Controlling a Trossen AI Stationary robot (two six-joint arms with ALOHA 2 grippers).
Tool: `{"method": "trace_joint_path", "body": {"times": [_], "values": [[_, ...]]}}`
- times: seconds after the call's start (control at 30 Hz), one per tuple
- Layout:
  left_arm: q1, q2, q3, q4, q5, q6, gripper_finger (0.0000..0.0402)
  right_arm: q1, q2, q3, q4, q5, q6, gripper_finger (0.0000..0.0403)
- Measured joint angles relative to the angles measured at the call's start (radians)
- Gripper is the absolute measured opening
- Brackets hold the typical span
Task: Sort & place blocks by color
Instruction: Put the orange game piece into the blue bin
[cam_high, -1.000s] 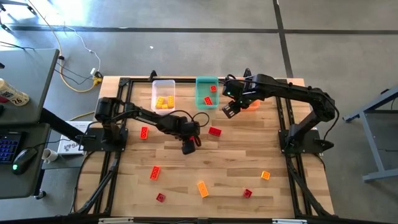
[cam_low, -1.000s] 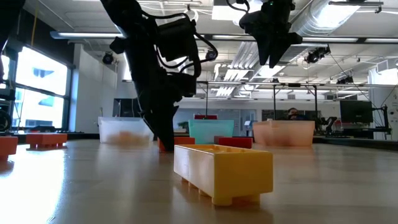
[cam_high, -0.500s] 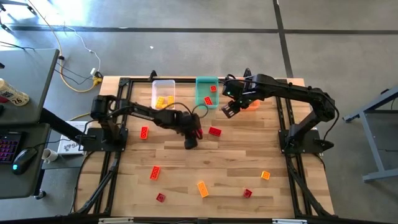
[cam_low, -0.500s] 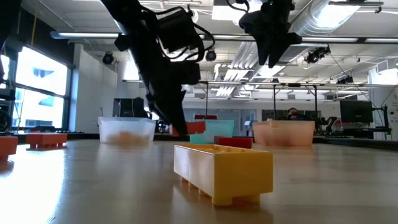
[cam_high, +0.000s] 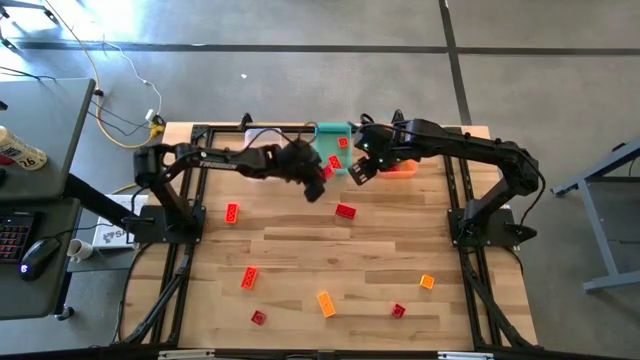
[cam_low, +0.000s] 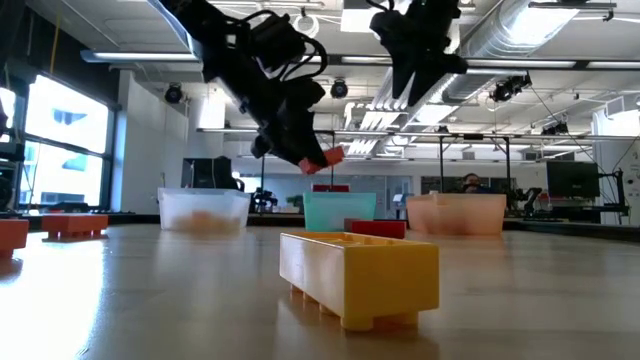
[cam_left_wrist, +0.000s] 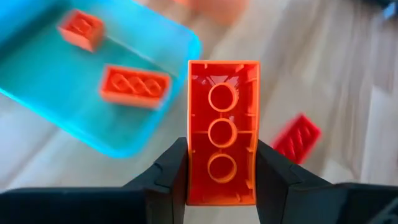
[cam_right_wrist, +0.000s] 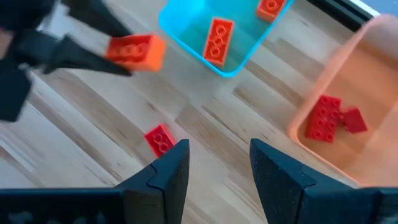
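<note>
I need to keep holding the orange-red block (cam_left_wrist: 222, 134) with my left gripper and should first move it about 7 cm across, over the teal bin (cam_left_wrist: 68, 81), and about 3 cm up. The block would miss if I released it now, beside the bin, short of the bin's rim.
My left gripper (cam_high: 318, 188) is shut on an orange-red block (cam_left_wrist: 222, 130) and hangs in the air beside the teal bin (cam_high: 333, 148), at its near left corner. The block also shows in the low view (cam_low: 327, 158). Two orange-red blocks (cam_left_wrist: 135, 86) lie in the teal bin. My right gripper (cam_right_wrist: 214, 167) stands open, with nothing between its fingers, above the table between the teal bin and the orange bin (cam_right_wrist: 348, 93), which holds red blocks (cam_right_wrist: 329, 118). A red block (cam_high: 346, 211) lies flat on the table nearby. My left gripper pinches the block's two long sides (cam_left_wrist: 193, 177) between its two fingers, at the end nearer the wrist. The rest of the block sticks out past the fingertips, hollow underside toward the wrist camera. The fingers slant down from the table's left. The block is lifted clear of the table.
The clear bin (cam_high: 262, 150) with yellow blocks sits left of the teal one, partly under my left arm. Loose red and orange blocks (cam_high: 325, 303) lie scattered over the near half of the table, and one red block (cam_high: 232, 212) lies toward the left. A yellow block (cam_low: 360, 275) lies close to the low camera.
My left gripper has risen from the middle of the table and swung toward the far edge, up to the teal bin. It carries the orange-red block, which has been lifted clear of the wood. My right gripper has tipped a little.
</note>
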Motion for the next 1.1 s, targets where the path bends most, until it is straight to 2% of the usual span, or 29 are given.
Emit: {"method": "trace_joint_path", "body": {"times": [0.53,0.8,1.1], "values": [[0.192,0.004,0.0,0.225,0.029,-0.1,0.0121,0.0,0.0,0.0,0.098,0.003,-0.019,0.0156],[0.207,0.011,0.0,0.152,0.029,-0.11,0.012,-0.016,0.0,0.0,0.099,0.003,-0.029,0.0156],[0.203,0.085,0.0,0.188,0.086,-0.156,0.0121,-0.031,0.0,0.0,0.099,0.003,-0.029,0.0156]]}}
